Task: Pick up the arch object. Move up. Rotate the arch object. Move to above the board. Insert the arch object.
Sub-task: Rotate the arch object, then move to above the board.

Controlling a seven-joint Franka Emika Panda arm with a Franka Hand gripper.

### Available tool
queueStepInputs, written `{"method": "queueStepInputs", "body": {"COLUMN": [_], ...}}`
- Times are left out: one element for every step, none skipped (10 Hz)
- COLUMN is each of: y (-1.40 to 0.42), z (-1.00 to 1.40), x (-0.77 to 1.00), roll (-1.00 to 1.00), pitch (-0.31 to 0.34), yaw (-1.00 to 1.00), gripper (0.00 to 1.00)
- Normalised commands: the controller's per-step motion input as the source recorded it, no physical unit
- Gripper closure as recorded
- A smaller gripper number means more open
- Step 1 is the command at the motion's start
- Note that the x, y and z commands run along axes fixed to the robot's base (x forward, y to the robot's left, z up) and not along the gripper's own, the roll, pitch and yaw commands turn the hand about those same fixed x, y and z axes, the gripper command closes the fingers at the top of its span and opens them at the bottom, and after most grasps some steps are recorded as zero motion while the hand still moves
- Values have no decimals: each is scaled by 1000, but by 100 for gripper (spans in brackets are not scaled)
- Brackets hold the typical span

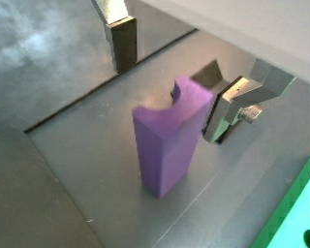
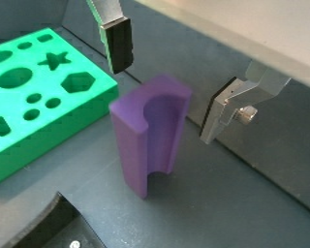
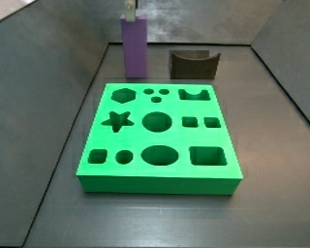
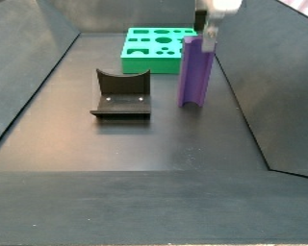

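The gripper grabs the arch object by its notched top end [image 3: 135, 21] [image 1: 174, 108] next, to fit the arch object into its hole in the green board.
The arch object [image 3: 136, 48], a long slim purple prism, stands upright on the dark floor behind the board's far edge. It also shows in the other side view [image 4: 194, 69]. Its notched top end lies between my fingers in both wrist views [image 1: 165, 136] [image 2: 151, 136]. My gripper [image 1: 173, 92] [image 2: 169, 92] is open, with one finger [image 1: 123, 44] and the other finger [image 1: 223, 116] standing clear of the prism's sides. In a side view the gripper [image 3: 129, 12] hangs right over the prism's top. The board [image 3: 135, 141] is a thick green slab with many shaped holes.
A squat dark brown block with a scooped top [image 3: 193, 63] [image 4: 122, 94] stands beside the arch object. The board's corner shows in both wrist views [image 2: 54, 136] [image 1: 294, 218]. Grey walls enclose the floor on the sides and back.
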Motion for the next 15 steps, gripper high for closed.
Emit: {"method": "queueStepInputs", "body": {"y": [16,18,18,17,14,0,-182,-182,-164,-152,-138,-133,-115,-105,-87], "z": [-779,-678,-530,-340,-207,0,1000,1000,1000,1000,1000,1000,1000,1000,1000], "x": [10,8,13,20,21,0,235,233,196,182,165,159,145,135,111], "roll": [39,46,54,64,71,79,86,84,58,28,-13,-31,-64,-74,-87], "pitch": [-38,-42,-43,-35,-32,-32,-382,-374,-269,-179,-60,-15,64,81,91], "yaw": [-33,-26,-18,-9,-3,1,-200,-198,-141,-99,-51,-34,-10,-4,3], "gripper": [0,0,0,0,0,100,100,100,100,100,100,100,100,100,100]}}
